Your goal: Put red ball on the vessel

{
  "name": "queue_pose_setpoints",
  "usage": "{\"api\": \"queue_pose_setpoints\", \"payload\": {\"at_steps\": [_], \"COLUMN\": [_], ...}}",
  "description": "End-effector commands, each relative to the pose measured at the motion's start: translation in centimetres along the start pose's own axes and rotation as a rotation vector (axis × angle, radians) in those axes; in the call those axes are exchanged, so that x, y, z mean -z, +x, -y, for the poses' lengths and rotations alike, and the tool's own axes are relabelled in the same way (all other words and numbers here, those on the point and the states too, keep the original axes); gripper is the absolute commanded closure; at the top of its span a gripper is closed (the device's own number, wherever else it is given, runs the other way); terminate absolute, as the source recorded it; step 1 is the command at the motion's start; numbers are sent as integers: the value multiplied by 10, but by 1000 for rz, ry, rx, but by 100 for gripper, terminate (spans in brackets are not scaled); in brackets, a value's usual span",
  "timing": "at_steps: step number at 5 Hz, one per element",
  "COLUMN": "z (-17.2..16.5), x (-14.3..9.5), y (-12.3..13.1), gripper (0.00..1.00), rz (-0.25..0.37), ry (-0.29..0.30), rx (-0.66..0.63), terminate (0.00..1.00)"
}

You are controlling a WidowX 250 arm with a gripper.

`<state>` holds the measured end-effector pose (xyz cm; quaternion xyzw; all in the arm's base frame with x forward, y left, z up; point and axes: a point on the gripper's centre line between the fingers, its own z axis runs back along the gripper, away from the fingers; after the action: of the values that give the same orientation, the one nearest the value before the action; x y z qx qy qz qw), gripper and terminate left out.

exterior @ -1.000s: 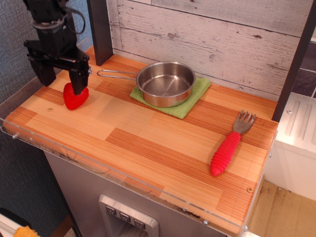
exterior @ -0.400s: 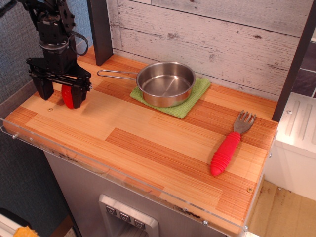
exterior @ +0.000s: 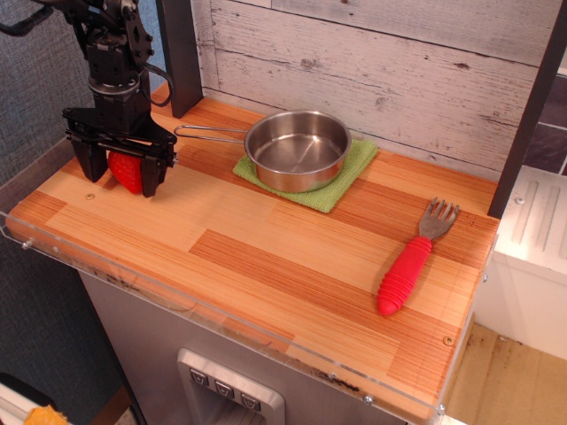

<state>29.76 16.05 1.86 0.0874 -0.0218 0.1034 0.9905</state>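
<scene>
The red ball (exterior: 125,170) needs to be grabbed next by its rounded sides with my gripper. Then the ball will go into the steel pan (exterior: 299,150).
The red ball (exterior: 125,170), a glossy strawberry-shaped toy, rests on the wooden counter at the far left. My gripper (exterior: 121,174) is lowered over it with one black finger (exterior: 89,161) on its left and the other on its right. The jaws stand apart and straddle the ball, whose right side is hidden behind the right finger. The vessel (exterior: 298,150), a small shiny steel pan with a long wire handle pointing left, sits on a green cloth mat (exterior: 351,170) at the back middle, to the right of the gripper. The pan is empty.
A fork with a ribbed red handle (exterior: 406,273) lies at the right. A dark post (exterior: 180,53) stands just behind the gripper against the plank wall. A clear plastic lip (exterior: 221,310) runs along the counter's front edge.
The gripper came down from above the ball until its fingers straddled it, then shifted slightly right. The ball has stayed in about the same place.
</scene>
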Motion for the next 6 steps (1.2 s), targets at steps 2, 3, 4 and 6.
{"api": "queue_pose_setpoints", "payload": {"at_steps": [2,3,4,6], "z": [9,34,66,117], "x": [-50,-97,-115,-95], "y": [3,8,28,62], "gripper": [100,100,100,100], "rz": [116,172,219,176], "ry": [-66,-120,-161,-166], "rx": [6,22,70,164], "terminate": [0,0,0,0]}}
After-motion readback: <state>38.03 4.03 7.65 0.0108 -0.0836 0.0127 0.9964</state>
